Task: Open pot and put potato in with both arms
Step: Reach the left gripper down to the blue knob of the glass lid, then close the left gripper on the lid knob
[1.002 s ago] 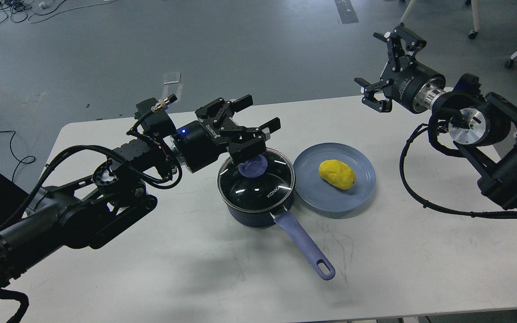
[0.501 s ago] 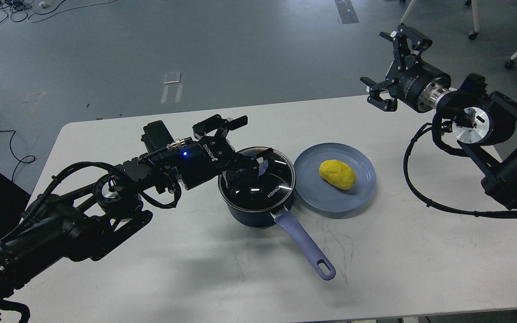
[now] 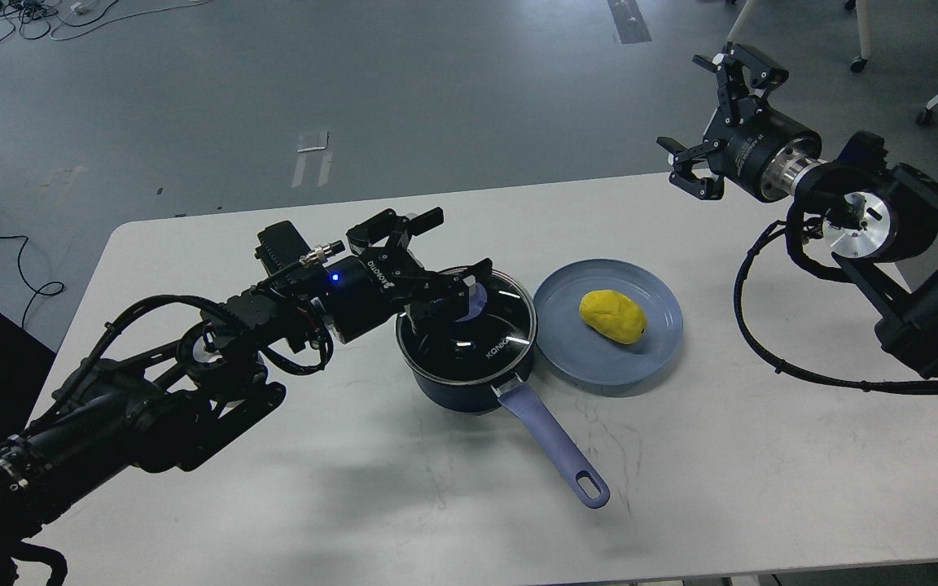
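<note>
My left gripper takes hold of the glass lid by its narrow knob next, since the lid spreads across the whole pot (image 3: 454, 382), too wide for my fingers.
A dark blue pot (image 3: 454, 382) with a long lilac handle (image 3: 554, 448) stands mid-table. Its glass lid (image 3: 485, 338) is on, and the lilac knob (image 3: 476, 299) is partly hidden. My left gripper (image 3: 454, 248) is open and low over the far left side of the lid, with its fingers next to the knob. I cannot tell whether they touch it. A yellow potato (image 3: 611, 316) lies on a blue plate (image 3: 599, 374) just right of the pot. My right gripper (image 3: 687, 114) is open and empty, high above the table's far right edge.
The white table (image 3: 355, 505) carries only the pot and plate. The pot handle points toward the front right. Grey floor with cables lies beyond the far edge, and chair legs (image 3: 860, 49) stand at the back right.
My left gripper has come down from above the pot to lid level by the knob and stayed open. My right gripper drifted slightly right and up.
</note>
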